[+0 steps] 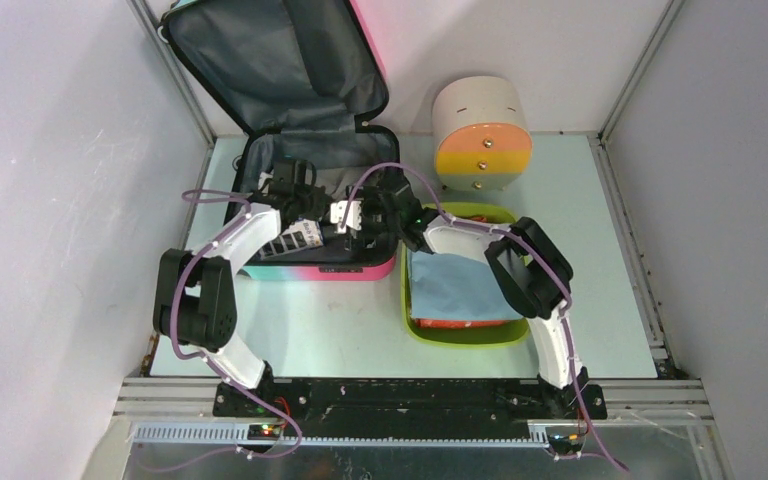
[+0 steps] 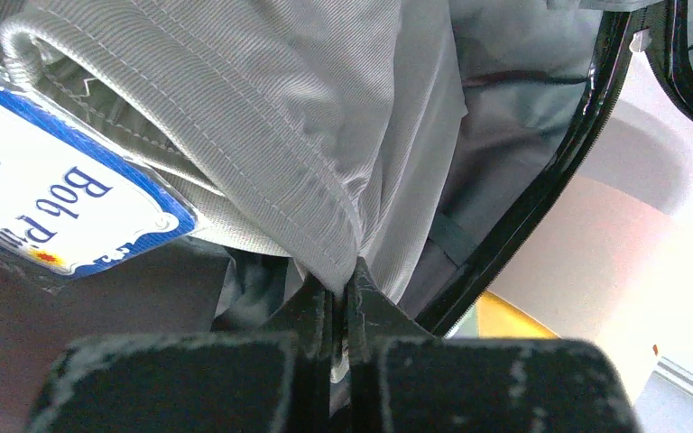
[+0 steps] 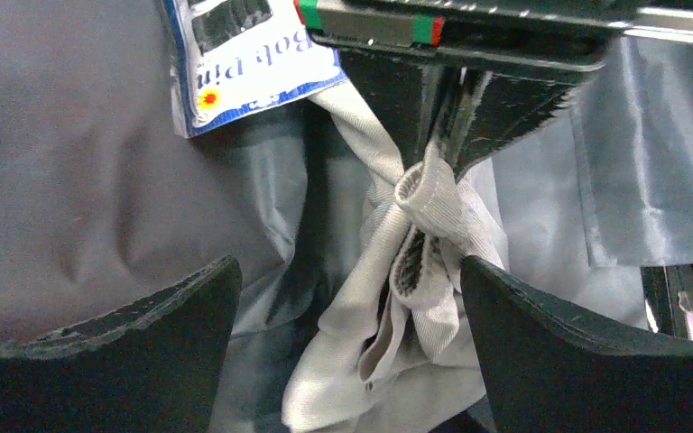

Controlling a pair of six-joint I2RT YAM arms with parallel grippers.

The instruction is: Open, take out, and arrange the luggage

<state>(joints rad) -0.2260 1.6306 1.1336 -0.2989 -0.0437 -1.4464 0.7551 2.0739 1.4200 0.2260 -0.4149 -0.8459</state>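
Note:
My left gripper is holding the grey garment up. My right gripper should next grab the grey garment's tray-side end [image 3: 411,287] so that it can take the garment out.
The luggage [image 1: 320,268], pink and teal, lies open at the back left with its lid [image 1: 270,70] standing up and showing dark grey lining [image 3: 72,180]. My left gripper [image 1: 331,201] [image 2: 343,275] is shut on a fold of a light grey garment [image 2: 262,108] lifted above the case. A white and blue packet of bobby pins lies in the case beside the garment. In the right wrist view the left gripper [image 3: 439,153] pinches the bunched cloth [image 3: 388,316] from above. My right gripper [image 1: 372,222] [image 3: 350,271] is open, its fingers on either side of the hanging cloth.
A lime-green tray [image 1: 460,337] sits right of the case, holding a folded blue cloth [image 1: 455,285] over something red. A beige cylinder [image 1: 480,135] with an orange and yellow face stands behind it. Grey walls close in both sides. The case's black zipper rim [image 2: 541,189] runs close by.

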